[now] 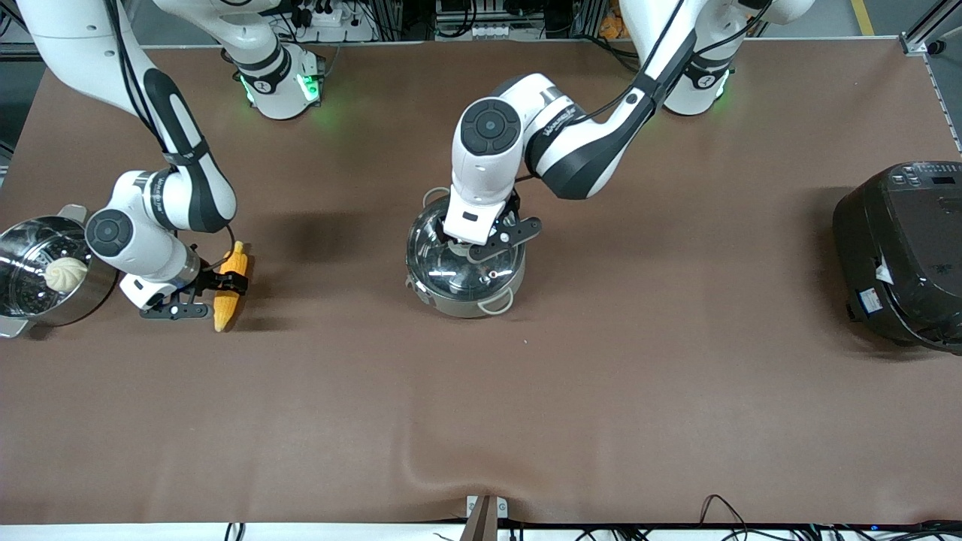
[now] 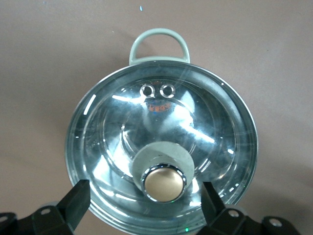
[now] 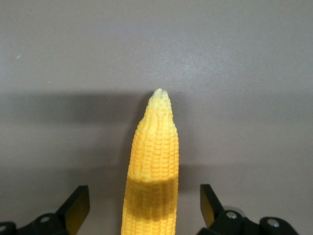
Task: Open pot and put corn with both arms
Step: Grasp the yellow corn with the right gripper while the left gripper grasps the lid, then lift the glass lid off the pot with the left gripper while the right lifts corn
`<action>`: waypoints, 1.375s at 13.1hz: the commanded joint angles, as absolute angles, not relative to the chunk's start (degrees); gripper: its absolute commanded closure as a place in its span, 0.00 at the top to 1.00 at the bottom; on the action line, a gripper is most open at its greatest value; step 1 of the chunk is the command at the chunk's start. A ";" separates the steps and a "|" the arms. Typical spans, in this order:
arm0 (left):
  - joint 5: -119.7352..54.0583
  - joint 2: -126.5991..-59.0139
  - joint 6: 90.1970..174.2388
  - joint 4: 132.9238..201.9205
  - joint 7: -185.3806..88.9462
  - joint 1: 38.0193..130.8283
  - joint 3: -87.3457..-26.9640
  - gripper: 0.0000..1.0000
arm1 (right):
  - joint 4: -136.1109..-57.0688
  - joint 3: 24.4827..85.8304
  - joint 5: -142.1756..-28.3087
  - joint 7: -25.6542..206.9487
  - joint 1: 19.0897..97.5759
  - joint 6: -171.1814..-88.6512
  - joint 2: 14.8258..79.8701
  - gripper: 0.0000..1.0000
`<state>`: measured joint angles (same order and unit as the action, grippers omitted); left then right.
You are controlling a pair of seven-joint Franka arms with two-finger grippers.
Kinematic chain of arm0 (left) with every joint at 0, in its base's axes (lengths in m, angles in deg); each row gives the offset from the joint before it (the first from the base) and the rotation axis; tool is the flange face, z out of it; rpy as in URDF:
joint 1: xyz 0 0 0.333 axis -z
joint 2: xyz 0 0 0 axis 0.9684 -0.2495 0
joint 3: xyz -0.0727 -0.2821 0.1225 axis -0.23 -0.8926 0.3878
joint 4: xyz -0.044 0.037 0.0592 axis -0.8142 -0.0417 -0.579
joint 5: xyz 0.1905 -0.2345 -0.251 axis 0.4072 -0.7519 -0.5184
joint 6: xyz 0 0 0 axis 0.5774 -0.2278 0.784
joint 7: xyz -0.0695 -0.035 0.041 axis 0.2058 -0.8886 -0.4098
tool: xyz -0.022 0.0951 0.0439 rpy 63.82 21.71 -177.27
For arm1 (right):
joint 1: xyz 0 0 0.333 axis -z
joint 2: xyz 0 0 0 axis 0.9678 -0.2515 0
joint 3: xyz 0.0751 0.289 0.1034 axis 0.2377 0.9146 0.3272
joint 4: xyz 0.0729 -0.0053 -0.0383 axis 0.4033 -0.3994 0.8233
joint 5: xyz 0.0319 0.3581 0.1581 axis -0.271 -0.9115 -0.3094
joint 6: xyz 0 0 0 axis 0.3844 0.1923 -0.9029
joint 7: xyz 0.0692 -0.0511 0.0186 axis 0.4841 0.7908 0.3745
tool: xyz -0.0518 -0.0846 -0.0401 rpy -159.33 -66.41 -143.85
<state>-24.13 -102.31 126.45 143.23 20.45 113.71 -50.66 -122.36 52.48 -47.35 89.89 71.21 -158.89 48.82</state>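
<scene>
The robot's left gripper isn't ready to close and should go lower first: its fingers stop above the copper knob point(image 2: 165, 183), so they would miss it if they closed now.
The steel pot point(image 1: 466, 289) stands mid-table with its glass lid point(image 2: 161, 122) on; one loop handle point(image 2: 159, 44) shows clearly. My left gripper point(image 1: 470, 248) hovers low over the lid, open. Its fingers point(image 2: 78, 200) stand either side of the copper knob point(image 2: 165, 183) with gaps. The yellow-orange corn point(image 1: 228, 289) lies on the brown cloth toward the right arm's end, its pale tip point(image 3: 160, 95) pointing away from the hand. My right gripper point(image 1: 229, 283) is down at the cob, open. Its fingers point(image 3: 78, 208) straddle the corn point(image 3: 151, 171) without touching it.
A steel steamer pot point(image 1: 22, 300) with a white bun point(image 1: 66, 274) sits at the table edge beside the right hand. A big black rice cooker point(image 1: 902, 255) stands at the left arm's end. The cloth has a wrinkle point(image 1: 451, 466) near the front edge.
</scene>
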 commanded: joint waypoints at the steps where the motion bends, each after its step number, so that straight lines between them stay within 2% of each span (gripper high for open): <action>1: -24.11 -104.27 127.29 141.45 22.15 115.80 -49.12 0.99 | -121.85 52.96 -46.64 90.63 73.05 -159.40 46.65 1.00; 10: -23.41 -106.56 130.46 141.54 21.97 117.30 -47.53 0.72 | -122.02 53.49 -47.34 89.57 73.23 -157.64 46.12 1.00; 12: -23.32 -106.30 130.37 141.62 22.06 117.91 -47.53 0.72 | -122.02 53.49 -47.34 89.57 73.23 -157.65 45.94 1.00; 13: -23.32 -106.12 130.02 141.71 22.15 118.09 -47.53 0.72 | -121.93 53.49 -47.34 89.66 73.23 -157.65 45.94 0.88; 15: -23.32 -106.03 129.84 141.80 22.15 118.18 -47.53 0.71 | -121.85 54.10 -47.34 90.18 73.23 -158.08 45.94 0.49; 16: -23.23 -106.12 129.75 141.80 22.06 118.35 -47.53 0.69 | -121.85 54.10 -47.34 90.19 73.23 -158.08 45.94 0.37; 18: -23.23 -106.03 129.75 141.80 22.06 118.35 -47.53 0.68 | -121.58 54.19 -47.34 90.01 73.23 -158.09 45.94 0.28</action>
